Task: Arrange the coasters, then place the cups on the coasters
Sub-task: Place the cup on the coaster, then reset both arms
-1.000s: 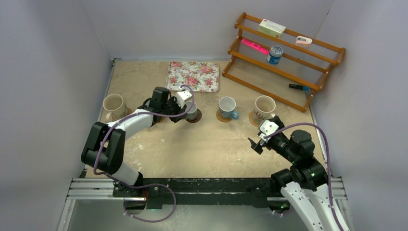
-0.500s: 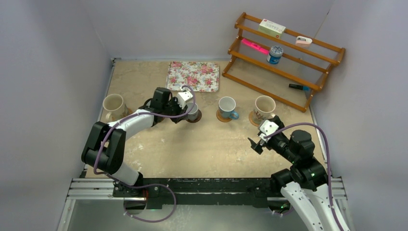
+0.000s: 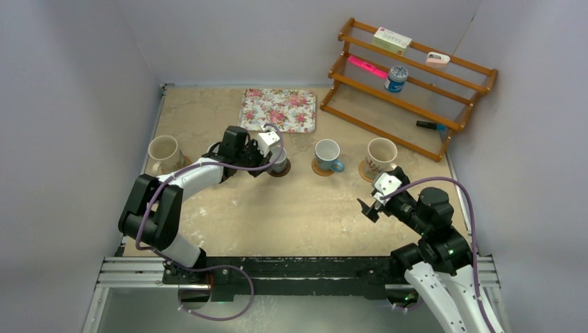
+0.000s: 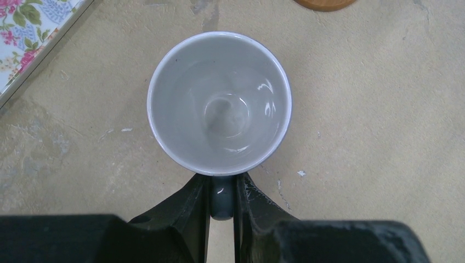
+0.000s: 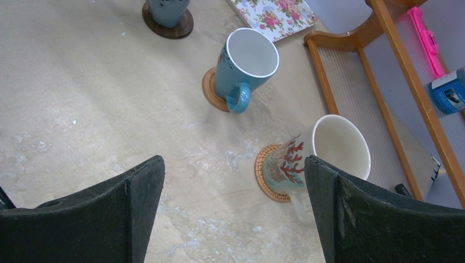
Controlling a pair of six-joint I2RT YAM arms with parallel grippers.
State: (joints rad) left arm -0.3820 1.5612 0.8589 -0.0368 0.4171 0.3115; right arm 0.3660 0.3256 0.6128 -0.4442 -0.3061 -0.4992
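My left gripper opens now, since the small grey-blue cup stands upright with its base on the dark brown coaster (image 3: pixel 281 171).
My left gripper (image 4: pixel 222 189) is shut on the dark handle of the small grey-blue cup (image 4: pixel 219 104), seen from above in the left wrist view. In the top view this cup (image 3: pixel 279 161) stands over the dark brown coaster (image 3: pixel 281 171), which the right wrist view shows under its base (image 5: pixel 169 28). The light blue cup (image 3: pixel 326 153) sits on an orange coaster (image 5: pixel 210 89). A cream printed cup (image 5: pixel 329 150) sits on a woven coaster (image 5: pixel 264 174). Another cream cup (image 3: pixel 163 151) stands at the far left. My right gripper (image 3: pixel 367 207) hangs open and holds nothing, in front of the cream printed cup.
A floral tray (image 3: pixel 279 109) lies at the back of the table. A wooden rack (image 3: pixel 409 83) at the back right holds a blue-and-white tin (image 3: pixel 396 78), a box and a pink item. Grey walls close in the table on three sides.
My left gripper has edged slightly to the right with the grey-blue cup. The right arm has not moved.
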